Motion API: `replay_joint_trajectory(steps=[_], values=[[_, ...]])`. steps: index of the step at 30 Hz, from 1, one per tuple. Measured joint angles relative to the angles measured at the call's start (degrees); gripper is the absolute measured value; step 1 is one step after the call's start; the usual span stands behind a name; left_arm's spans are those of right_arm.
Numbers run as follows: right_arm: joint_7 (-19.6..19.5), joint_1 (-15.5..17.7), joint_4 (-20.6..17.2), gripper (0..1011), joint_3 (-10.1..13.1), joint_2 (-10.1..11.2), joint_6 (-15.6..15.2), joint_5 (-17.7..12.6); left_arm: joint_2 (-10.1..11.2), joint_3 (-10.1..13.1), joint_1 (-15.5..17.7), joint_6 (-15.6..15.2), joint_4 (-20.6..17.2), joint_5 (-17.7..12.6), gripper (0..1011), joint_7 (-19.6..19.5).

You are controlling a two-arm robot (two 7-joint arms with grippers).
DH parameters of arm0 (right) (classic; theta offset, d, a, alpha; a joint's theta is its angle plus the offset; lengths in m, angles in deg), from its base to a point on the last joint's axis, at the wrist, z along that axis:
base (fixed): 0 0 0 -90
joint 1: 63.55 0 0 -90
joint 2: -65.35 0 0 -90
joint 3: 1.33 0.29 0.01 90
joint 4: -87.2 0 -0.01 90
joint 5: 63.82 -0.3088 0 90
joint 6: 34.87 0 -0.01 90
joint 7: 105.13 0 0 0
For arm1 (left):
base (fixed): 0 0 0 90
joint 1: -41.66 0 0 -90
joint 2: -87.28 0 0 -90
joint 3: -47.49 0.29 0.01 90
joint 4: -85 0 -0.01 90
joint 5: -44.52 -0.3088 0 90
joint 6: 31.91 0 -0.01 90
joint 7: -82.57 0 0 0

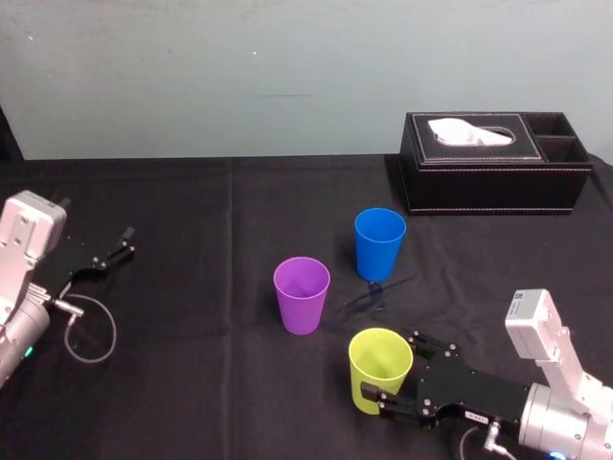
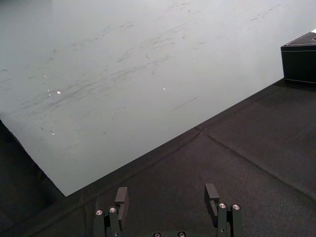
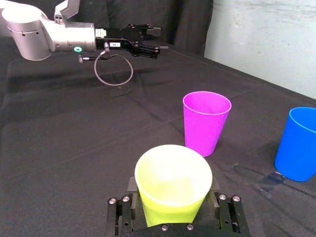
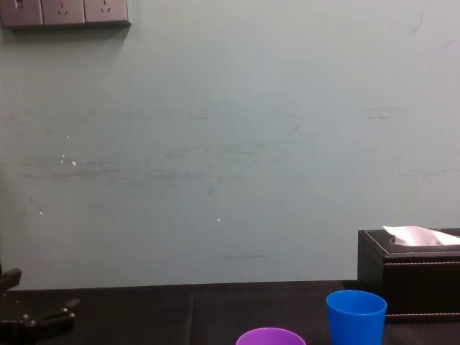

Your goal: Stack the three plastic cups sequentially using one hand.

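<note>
The yellow-green cup needs to be stacked into the purple cup. My right gripper will grab the yellow-green cup by its upper half next.
The yellow-green cup stands upright near the table's front, right of centre. My right gripper reaches in from the right and straddles its lower half, open, with a narrow gap on each side in the right wrist view, where the cup sits between the jaws. The purple cup stands upright a little farther back and to the left. The blue cup stands upright behind both. My left gripper rests at the far left of the table, open and holding nothing.
A black tissue box with a white tissue stands at the back right, beyond the blue cup. A grey cable loop hangs from the left arm onto the black tablecloth. A pale wall rises behind the table.
</note>
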Motion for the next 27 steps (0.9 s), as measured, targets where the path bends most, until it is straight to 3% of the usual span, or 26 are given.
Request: replay_joint_trajectory(steps=[8,27], values=[[0.09,0.04,-0.03,746,0.04,0.04,0.01,-0.08,0.00,0.00,0.00,0.00,0.00,0.00,1010,0.00],[0.18,0.09,-0.07,739,0.09,0.07,0.07,-0.19,0.00,0.00,0.00,0.00,0.00,0.00,1010,0.00]])
